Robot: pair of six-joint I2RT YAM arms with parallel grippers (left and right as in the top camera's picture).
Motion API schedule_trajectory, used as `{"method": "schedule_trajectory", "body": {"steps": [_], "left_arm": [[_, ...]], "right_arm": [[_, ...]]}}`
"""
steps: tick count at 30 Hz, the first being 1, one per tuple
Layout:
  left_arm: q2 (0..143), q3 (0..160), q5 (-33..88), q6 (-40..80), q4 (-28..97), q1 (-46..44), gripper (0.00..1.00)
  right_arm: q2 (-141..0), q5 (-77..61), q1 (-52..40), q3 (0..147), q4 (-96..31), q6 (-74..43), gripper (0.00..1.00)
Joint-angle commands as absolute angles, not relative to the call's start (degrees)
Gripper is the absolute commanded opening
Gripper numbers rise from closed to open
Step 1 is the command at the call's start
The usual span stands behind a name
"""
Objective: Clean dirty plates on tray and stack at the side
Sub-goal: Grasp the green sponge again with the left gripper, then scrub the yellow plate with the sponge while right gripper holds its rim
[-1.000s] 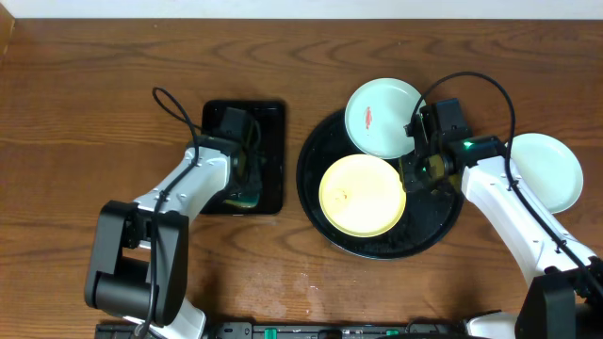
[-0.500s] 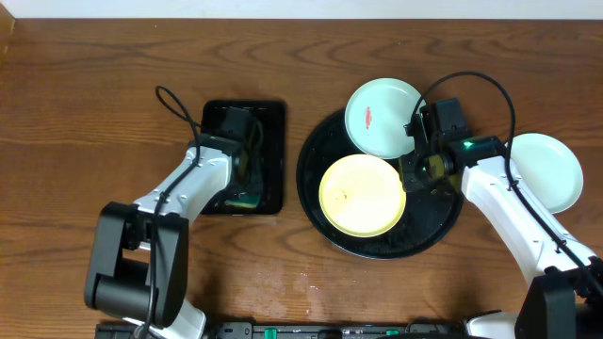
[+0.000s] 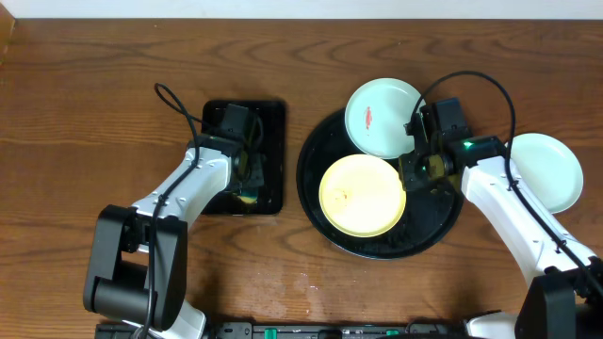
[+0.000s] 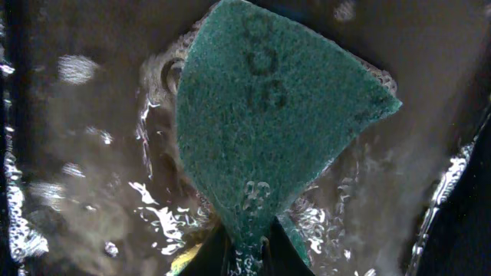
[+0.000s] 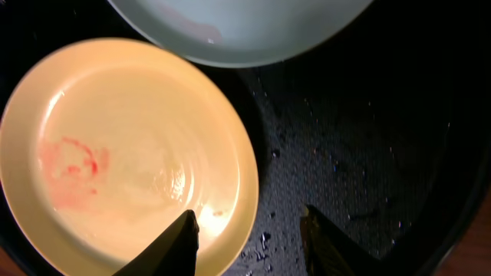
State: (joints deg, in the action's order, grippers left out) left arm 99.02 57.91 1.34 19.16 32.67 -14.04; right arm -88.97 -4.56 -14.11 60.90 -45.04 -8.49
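Observation:
My right fingers, above and around the yellow plate's rim, should lower before closing.
The large round black tray [image 3: 443, 221] holds a pale yellow plate [image 3: 362, 196] with a faint red smear [image 5: 73, 165]. A mint-white plate [image 3: 382, 116] with a red smear rests tilted on the tray's far rim. A second mint-white plate [image 3: 545, 170] lies on the bare wood at the right. My right gripper [image 5: 249, 230] is open, its fingers straddling the yellow plate's [image 5: 130, 153] right rim above the wet tray [image 5: 360, 153]. My left gripper [image 4: 247, 257] is shut on a green sponge [image 4: 268, 115] over the small rectangular tray [image 3: 268, 122].
The small rectangular black tray [image 4: 92, 153] is wet, with water glinting on it. Bare wood-grain tabletop [image 3: 85, 104] lies to the left, and in front [image 3: 283, 273] of both trays. The right arm's cable loops above the round tray.
The left gripper has shifted slightly toward the far side of the rectangular tray with the sponge. The right arm and the plates have not moved.

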Motion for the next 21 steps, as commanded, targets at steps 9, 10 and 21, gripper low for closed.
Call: {"method": "schedule_trajectory", "body": {"steps": [9, 10, 21], "left_arm": [[95.50, 67.59, 2.59, 18.63, 43.57, -13.91, 0.08], [94.83, 68.88, 3.73, 18.61, 44.58, -13.91, 0.08], [89.91, 71.83, 17.41, 20.93, 44.73, -16.78, 0.08]], "right_arm": [[-88.51, -4.99, -14.85, 51.81, -38.44, -8.84, 0.38], [-88.51, -4.99, -14.83, 50.85, -37.56, -9.28, 0.36], [-88.51, -8.69, -15.09, 43.35, -25.54, -10.15, 0.02]]}}
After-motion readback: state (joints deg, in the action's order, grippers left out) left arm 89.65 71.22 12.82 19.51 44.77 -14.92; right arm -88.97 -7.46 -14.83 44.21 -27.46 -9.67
